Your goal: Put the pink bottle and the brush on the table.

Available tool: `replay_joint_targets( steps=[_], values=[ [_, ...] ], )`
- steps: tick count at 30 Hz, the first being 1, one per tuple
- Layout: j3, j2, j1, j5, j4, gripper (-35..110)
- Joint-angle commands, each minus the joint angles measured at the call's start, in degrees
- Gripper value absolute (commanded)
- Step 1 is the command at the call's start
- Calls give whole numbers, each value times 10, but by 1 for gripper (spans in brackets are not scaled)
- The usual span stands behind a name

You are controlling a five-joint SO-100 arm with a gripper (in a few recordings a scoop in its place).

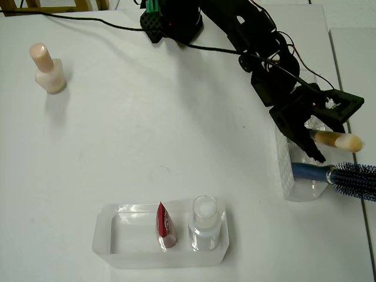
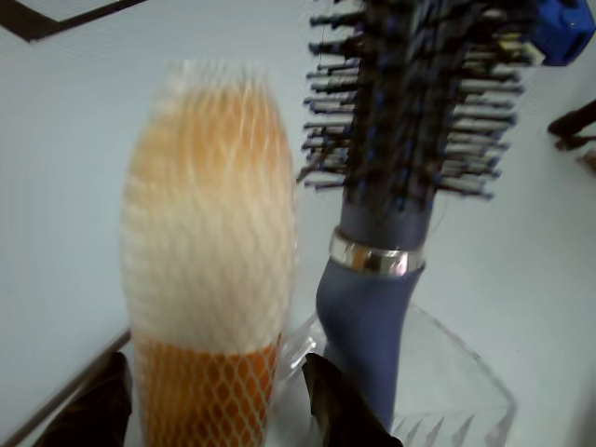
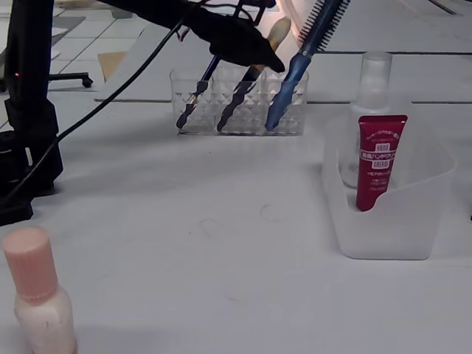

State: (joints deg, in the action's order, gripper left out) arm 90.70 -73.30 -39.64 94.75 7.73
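The clear holder closes around the brush's handle, so my gripper should next grab the brush by its golden ferrule (image 1: 325,137), just below the netted bristles.
The pink bottle (image 1: 47,69) (image 3: 37,302) stands upright on the white table (image 1: 176,117), far left of the arm in the overhead view. The brush (image 1: 341,141) (image 2: 209,242) (image 3: 240,92) leans in a clear holder (image 1: 288,176), its cream bristle tip wrapped in netting. My black gripper (image 1: 311,141) (image 2: 214,396) (image 3: 251,48) is at the brush. One finger sits on each side of the golden ferrule, and a narrow gap shows on the right side in the wrist view. The gripper is open around it.
A blue-handled hairbrush (image 1: 346,176) (image 2: 391,186) and a thin black pencil (image 3: 195,92) share the holder (image 3: 240,110). A clear tray (image 1: 106,235) (image 3: 391,214) holds a red tube (image 1: 164,226) and a clear bottle (image 1: 205,220). A black cable (image 1: 88,20) runs above the table to the gripper.
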Motion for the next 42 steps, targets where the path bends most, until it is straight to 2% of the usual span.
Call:
replay_joint_targets(
  steps=[1, 12, 23, 42],
  values=[
    [-7, -15, -12, 5, -5, 23],
    [-8, -15, -20, 5, -5, 16],
    [-8, -18, -25, 6, -4, 0],
    [-8, -37, -25, 4, 14, 0]
  ],
)
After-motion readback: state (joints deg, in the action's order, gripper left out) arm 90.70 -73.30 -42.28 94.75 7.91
